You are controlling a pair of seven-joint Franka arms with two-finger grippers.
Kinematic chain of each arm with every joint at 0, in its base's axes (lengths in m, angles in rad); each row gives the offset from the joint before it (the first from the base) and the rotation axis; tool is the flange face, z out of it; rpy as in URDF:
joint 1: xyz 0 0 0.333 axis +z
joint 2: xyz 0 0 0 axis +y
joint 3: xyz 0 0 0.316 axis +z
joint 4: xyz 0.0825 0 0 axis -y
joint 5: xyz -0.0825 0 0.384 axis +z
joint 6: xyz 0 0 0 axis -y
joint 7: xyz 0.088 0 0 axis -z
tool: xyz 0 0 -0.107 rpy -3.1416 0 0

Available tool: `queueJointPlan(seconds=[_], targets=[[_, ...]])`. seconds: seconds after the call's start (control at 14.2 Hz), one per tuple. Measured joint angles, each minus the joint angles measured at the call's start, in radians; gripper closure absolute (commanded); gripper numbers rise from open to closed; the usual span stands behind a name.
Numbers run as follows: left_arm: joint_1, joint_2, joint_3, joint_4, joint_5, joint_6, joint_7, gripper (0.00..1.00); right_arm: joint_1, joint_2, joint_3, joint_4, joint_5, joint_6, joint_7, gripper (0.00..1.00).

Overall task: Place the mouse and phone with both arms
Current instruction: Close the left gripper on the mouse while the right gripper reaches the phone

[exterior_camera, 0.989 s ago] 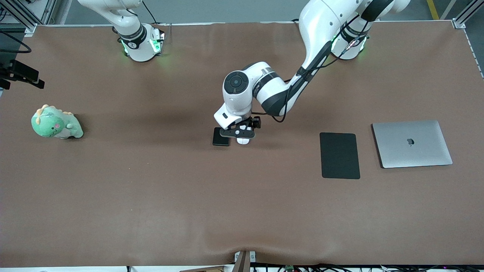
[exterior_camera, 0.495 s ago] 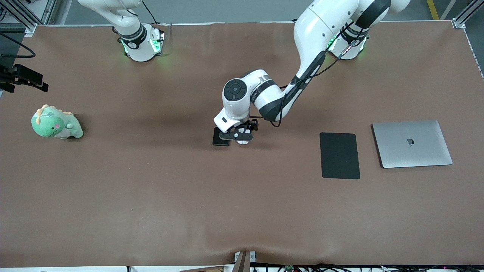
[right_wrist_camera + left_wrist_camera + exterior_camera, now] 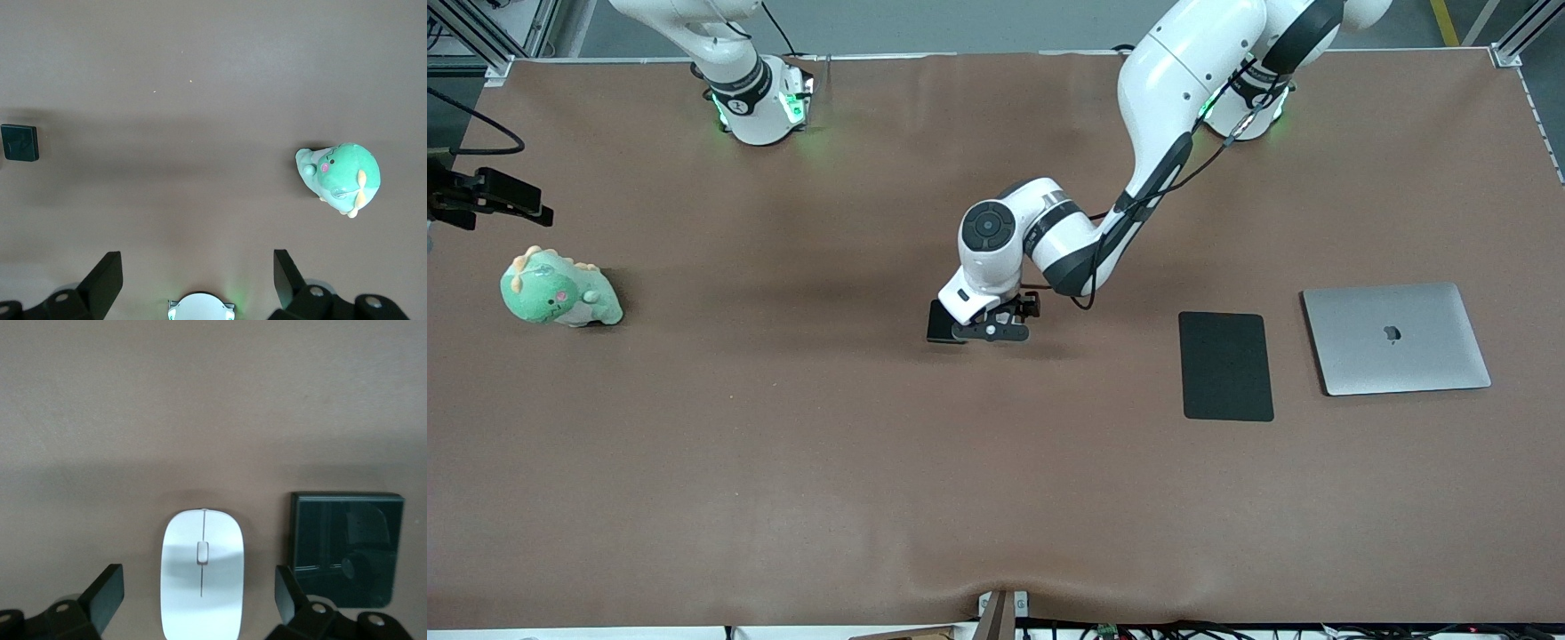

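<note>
My left gripper's fingers are above the white mouse's sides, over the table, so it is too early to close on it; lowering comes next.
The white mouse [image 3: 202,573] lies on the brown table beside the black phone [image 3: 345,550]. My left gripper [image 3: 199,599] is open and low over the mouse, with one finger [image 3: 107,595] on each side of it and a gap to each. In the front view the left gripper [image 3: 994,331] hides the mouse, and the phone [image 3: 936,324] shows partly beside it. My right gripper [image 3: 199,275] is open and empty, high over the table near the right arm's base. The phone also shows small in the right wrist view [image 3: 20,142].
A green dinosaur plush [image 3: 558,291] sits toward the right arm's end of the table. A flat black mouse pad [image 3: 1225,365] and a closed silver laptop [image 3: 1396,338] lie toward the left arm's end. A black part of the right arm's hand [image 3: 503,196] shows above the plush.
My left gripper has come down over the mouse, which no longer shows in the front view. The right arm's hand has shifted slightly toward the plush.
</note>
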Motion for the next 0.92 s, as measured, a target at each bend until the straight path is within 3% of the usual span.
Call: queueJointPlan(seconds=[0.78, 0.85, 0.92], targets=[[-0.006, 0.043, 0.001, -0.011, 0.005, 0.023, 0.0, 0.0, 0.0, 0.09, 0.001, -0.008, 0.004, 0.022, -0.075, 0.0], [-0.007, 0.044, 0.001, -0.014, 0.005, 0.023, 0.0, 0.16, 0.0, 0.096, 0.002, -0.009, 0.017, 0.024, -0.075, 0.0], [-0.008, 0.044, 0.001, -0.017, 0.005, 0.023, 0.0, 0.71, 0.001, 0.105, 0.002, -0.009, 0.043, 0.025, -0.075, 0.0]])
